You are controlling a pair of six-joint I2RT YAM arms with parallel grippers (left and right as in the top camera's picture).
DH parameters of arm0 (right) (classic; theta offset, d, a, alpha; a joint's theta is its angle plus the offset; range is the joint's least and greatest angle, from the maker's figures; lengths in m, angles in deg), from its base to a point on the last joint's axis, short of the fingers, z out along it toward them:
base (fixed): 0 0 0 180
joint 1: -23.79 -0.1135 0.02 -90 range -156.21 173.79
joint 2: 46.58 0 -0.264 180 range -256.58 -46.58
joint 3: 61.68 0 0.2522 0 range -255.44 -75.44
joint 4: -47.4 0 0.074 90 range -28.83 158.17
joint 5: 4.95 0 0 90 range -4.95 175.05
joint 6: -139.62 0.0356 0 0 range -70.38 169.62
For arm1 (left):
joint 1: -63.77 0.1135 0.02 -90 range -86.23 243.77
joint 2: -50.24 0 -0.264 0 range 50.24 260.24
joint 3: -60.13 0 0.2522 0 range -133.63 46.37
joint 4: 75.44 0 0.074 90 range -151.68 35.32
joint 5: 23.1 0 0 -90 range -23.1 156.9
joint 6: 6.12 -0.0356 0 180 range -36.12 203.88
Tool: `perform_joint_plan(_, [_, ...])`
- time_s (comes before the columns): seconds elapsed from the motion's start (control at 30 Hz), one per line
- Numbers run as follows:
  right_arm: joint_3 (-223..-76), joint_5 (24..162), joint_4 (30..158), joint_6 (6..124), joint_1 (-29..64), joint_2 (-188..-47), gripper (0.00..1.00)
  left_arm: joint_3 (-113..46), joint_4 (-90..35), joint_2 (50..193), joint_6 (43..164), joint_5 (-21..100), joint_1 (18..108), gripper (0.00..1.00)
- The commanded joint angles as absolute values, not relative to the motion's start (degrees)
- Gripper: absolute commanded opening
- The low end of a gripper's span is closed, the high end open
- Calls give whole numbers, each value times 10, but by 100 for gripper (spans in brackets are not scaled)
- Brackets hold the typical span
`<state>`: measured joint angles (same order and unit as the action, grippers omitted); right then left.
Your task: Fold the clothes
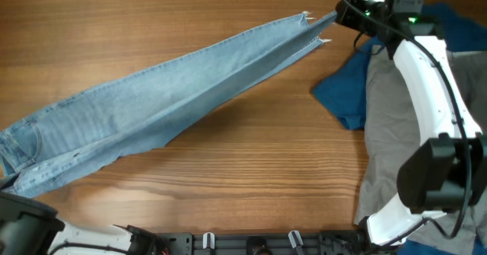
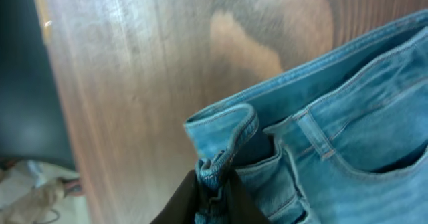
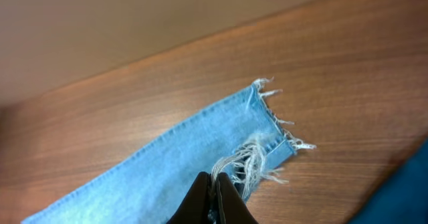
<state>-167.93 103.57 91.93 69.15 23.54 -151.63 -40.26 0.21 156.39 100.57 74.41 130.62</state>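
My right gripper needs to lower the jeans' held hem (image 1: pixel 325 22) (image 3: pixel 234 162) to the flat leg's frayed end before letting go, because the hem rises tight above it.
The light-blue jeans (image 1: pixel 167 95) lie stretched in a long diagonal band across the wooden table, waist at the lower left and frayed hems at the upper right. My left gripper (image 2: pixel 214 184) is shut on a bunched bit of the waistband (image 2: pixel 224 140), beside a pocket. My right gripper (image 1: pixel 340 15) is at the far right end of the legs. In the right wrist view it (image 3: pixel 215 184) is shut on the frayed hem threads (image 3: pixel 251 157) of the jeans (image 3: pixel 167 164).
A dark royal-blue shirt (image 1: pixel 346 87) and grey-khaki trousers (image 1: pixel 388 133) lie piled at the right, under my right arm (image 1: pixel 426 72). The table's front edge (image 1: pixel 243 243) carries black clamps. The left arm's base (image 1: pixel 23 228) sits at the bottom left corner.
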Motion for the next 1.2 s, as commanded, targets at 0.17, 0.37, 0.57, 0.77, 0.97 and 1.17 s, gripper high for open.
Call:
perform_joint_plan(0.17, [-1684, 1086, 808, 726, 231, -1639, 18, -409, -77, 1572, 1009, 684, 1299, 29])
perform_joint_plan(0.37, [-1684, 1107, 719, 673, 243, -1673, 100, -409, -87, 1572, 988, 683, 1270, 98])
perform_joint_plan(0.57, [-1684, 1145, 950, 569, 255, -1652, 100, -409, -66, 1572, 931, 669, 1270, 91])
perform_joint_plan(0.77, [-1666, 1126, 974, 577, 229, -1655, 96, -409, -70, 1574, 933, 640, 1269, 82])
perform_joint_plan(0.97, [-1638, 1105, 813, 672, 192, -1713, 50, -409, -61, 1574, 932, 616, 1269, 82])
perform_joint_plan(1.17, [-1645, 1136, 740, 708, 202, -1722, 81, -409, -43, 1574, 931, 616, 1269, 82])
